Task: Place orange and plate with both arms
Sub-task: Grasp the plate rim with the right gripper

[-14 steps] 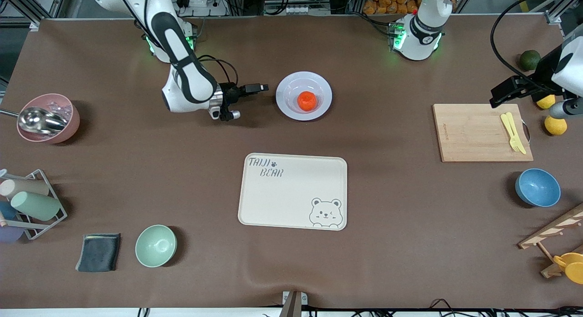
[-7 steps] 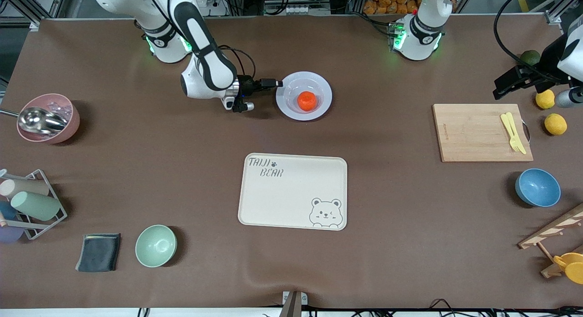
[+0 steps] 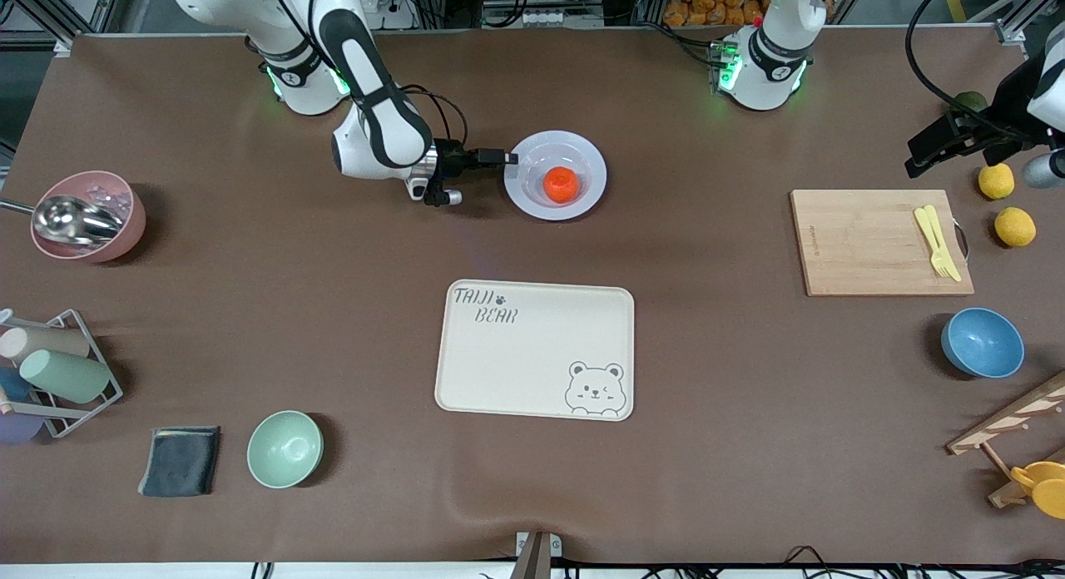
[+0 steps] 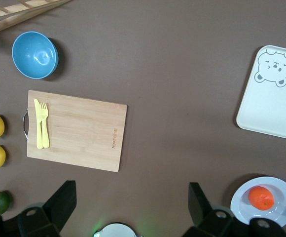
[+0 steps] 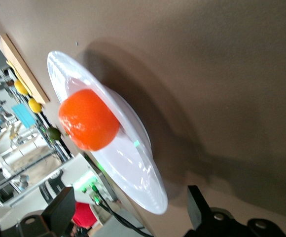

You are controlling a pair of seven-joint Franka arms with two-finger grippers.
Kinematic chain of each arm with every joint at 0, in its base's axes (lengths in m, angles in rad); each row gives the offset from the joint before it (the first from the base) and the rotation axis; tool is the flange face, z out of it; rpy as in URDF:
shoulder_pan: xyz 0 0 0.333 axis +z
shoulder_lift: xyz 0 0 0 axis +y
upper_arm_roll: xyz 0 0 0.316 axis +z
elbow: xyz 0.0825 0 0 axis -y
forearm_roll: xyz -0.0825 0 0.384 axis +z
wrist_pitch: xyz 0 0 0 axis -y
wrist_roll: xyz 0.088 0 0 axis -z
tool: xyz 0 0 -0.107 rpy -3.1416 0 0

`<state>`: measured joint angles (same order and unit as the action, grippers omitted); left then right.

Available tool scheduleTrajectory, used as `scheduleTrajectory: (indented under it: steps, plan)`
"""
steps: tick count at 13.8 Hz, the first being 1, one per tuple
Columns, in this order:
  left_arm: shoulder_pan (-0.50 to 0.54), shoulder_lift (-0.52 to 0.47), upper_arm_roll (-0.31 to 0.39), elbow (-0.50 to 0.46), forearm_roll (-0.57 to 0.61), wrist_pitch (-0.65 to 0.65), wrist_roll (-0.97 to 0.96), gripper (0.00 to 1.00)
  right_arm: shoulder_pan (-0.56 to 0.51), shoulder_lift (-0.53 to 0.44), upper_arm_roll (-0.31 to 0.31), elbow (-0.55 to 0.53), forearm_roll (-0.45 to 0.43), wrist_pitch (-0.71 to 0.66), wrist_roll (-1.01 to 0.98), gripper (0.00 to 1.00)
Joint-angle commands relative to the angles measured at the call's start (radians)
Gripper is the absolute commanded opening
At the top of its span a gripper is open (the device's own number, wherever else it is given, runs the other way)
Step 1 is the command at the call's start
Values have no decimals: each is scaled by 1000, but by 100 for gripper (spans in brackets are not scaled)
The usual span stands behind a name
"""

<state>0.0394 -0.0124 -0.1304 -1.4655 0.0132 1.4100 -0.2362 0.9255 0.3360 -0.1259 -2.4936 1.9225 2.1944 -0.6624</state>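
Observation:
I need to grab the plate by its rim with my right gripper next, so I can carry the orange over to the cream bear tray.
The pale lavender plate sits toward the robots' edge of the table with the orange in its hollow. My right gripper is low at the plate's rim on the right arm's side. It is open, and in the right wrist view the plate's near rim lies in the gap of the right gripper, with the orange just past it. My left gripper hangs open and empty, high over the table by the cutting board. The left wrist view shows the left gripper, plate and orange from above.
A cream bear tray lies nearer the front camera than the plate. Toward the left arm's end are a cutting board with yellow cutlery, two lemons, a blue bowl. A mint bowl, pink bowl and cup rack stand toward the right arm's end.
My right gripper has shifted only a little, beside the plate, and now stands at its rim. The left arm has drifted toward its own end of the table. Plate and orange have not moved.

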Motion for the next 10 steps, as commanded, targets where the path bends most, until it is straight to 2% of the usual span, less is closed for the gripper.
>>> scheduleTrajectory:
  steps: [1, 6, 10]
  plan:
    - [2, -9, -3, 4, -4, -8, 3, 100, 42, 14, -4, 21, 58, 53, -16, 100]
    - [4, -3, 0, 5, -6, 0, 2, 100, 101, 61, -6, 59, 161, 67, -20, 100]
    - [7, -1, 5, 4, 11, 7, 3, 100, 141, 74, -4, 94, 197, 151, -17, 100]
